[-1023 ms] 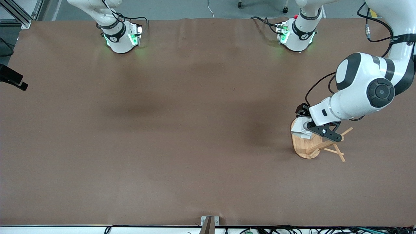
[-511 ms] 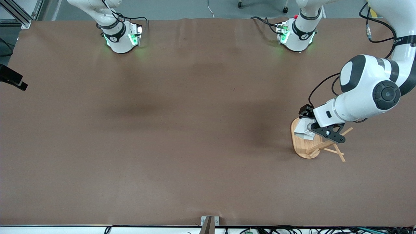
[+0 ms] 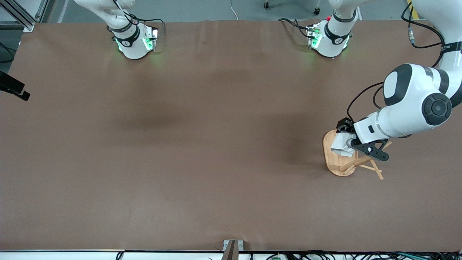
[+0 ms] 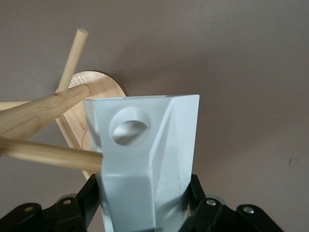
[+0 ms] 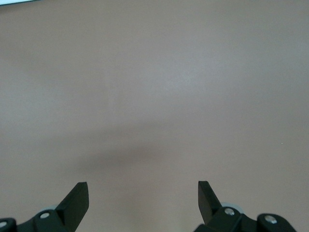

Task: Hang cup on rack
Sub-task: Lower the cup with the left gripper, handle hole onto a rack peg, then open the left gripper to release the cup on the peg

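My left gripper keeps holding the white cup [image 3: 340, 146] for now and opens only once the thin peg sticks out past the cup's handle. The peg reaches just the handle's near side.
My left gripper [image 3: 348, 143] is shut on the white faceted cup [image 3: 340, 146] and holds it over the oval base of the bamboo rack [image 3: 331, 163], close to its post and pegs. In the left wrist view the cup [image 4: 159, 145] sits between my black fingers [image 4: 195, 191], with the round hole of its handle [image 4: 129, 132] facing the camera. One thin peg [image 4: 48, 153] ends against the side of the handle, below the hole; its tip is hidden by the cup. The rack's post [image 4: 38, 112] passes beside the cup. My right gripper [image 5: 143, 193] is open and empty over bare table.
The brown table [image 3: 216, 144] runs wide toward the right arm's end. The rack stands near the left arm's end, with pegs [image 3: 377, 173] sticking out toward the front camera. A black object [image 3: 14, 89] juts in at the table's edge by the right arm's end.
My left gripper has carried the cup a little toward the left arm's end of the table, closer to the rack's post and pegs. The right arm has not moved.
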Robot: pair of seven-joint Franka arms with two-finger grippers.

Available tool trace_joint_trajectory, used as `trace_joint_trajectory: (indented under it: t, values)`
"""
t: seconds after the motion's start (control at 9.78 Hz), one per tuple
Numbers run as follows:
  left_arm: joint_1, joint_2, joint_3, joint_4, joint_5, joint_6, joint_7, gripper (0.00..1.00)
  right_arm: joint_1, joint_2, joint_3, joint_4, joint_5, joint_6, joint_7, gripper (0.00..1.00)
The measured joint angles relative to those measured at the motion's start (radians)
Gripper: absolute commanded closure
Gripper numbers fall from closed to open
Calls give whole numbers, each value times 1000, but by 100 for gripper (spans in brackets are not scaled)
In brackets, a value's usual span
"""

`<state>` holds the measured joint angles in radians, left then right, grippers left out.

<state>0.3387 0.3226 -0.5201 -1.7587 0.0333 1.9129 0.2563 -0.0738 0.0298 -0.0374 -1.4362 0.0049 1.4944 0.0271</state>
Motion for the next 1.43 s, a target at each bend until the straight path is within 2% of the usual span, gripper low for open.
trace_joint_trajectory:
  t: [0.41,0.51,0.61,0.72,0.82,1.43]
  values:
    - [7,11,0,6,0,8,14,94,-9,1,0,0,0,0,0,0]
    - [8,12,0,6,0,8,17,77,-12,1,0,0,0,0,0,0]
    - [10,12,0,7,0,8,20,26,-12,1,0,0,0,0,0,0]
    - [19,12,0,9,0,8,21,24,-12,1,0,0,0,0,0,0]
    - [34,12,0,11,0,8,25,0,-12,1,0,0,0,0,0,0]
    - [45,12,-10,61,0,8,35,0,-14,1,0,0,0,-1,0,0]
